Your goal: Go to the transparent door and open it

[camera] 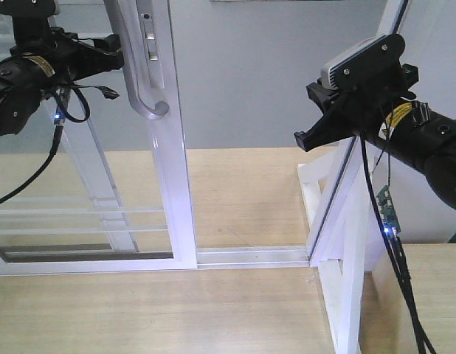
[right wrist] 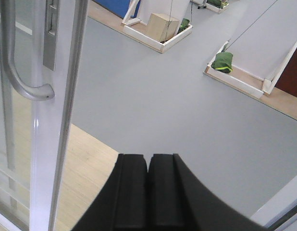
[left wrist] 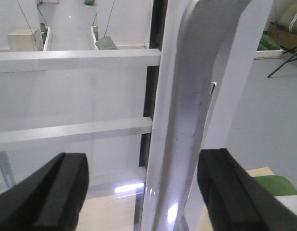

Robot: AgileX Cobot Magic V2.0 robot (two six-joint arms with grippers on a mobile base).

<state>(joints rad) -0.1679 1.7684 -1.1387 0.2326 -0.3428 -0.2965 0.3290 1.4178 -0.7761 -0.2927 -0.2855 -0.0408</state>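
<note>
My left gripper should next slide the transparent door (camera: pixel 171 169) further open by its curved grey handle (camera: pixel 139 81).
The transparent door (camera: pixel 171 169) stands at the left, clear glass in a glossy white frame with thin white bars. Its curved grey handle (camera: pixel 139 81) runs down the right upright. My left gripper (camera: pixel 116 56) is at the handle's upper part. In the left wrist view the left gripper (left wrist: pixel 143 159) is open, and the handle (left wrist: pixel 187 115) stands between its black fingers (left wrist: pixel 52 192) without touching them. My right gripper (camera: pixel 305 137) hangs to the right of the door, away from it. In the right wrist view the right gripper (right wrist: pixel 148 159) is shut on nothing, with the handle (right wrist: pixel 18 82) at far left.
An aluminium floor track (camera: pixel 250 257) runs from the door to a white slanted support post (camera: pixel 344 221) at the right. Pale wooden flooring (camera: pixel 235 177) lies on both sides. Beyond is grey floor (right wrist: pixel 177 96) with a cardboard box (right wrist: pixel 163 26) and a green bag (right wrist: pixel 221 61).
</note>
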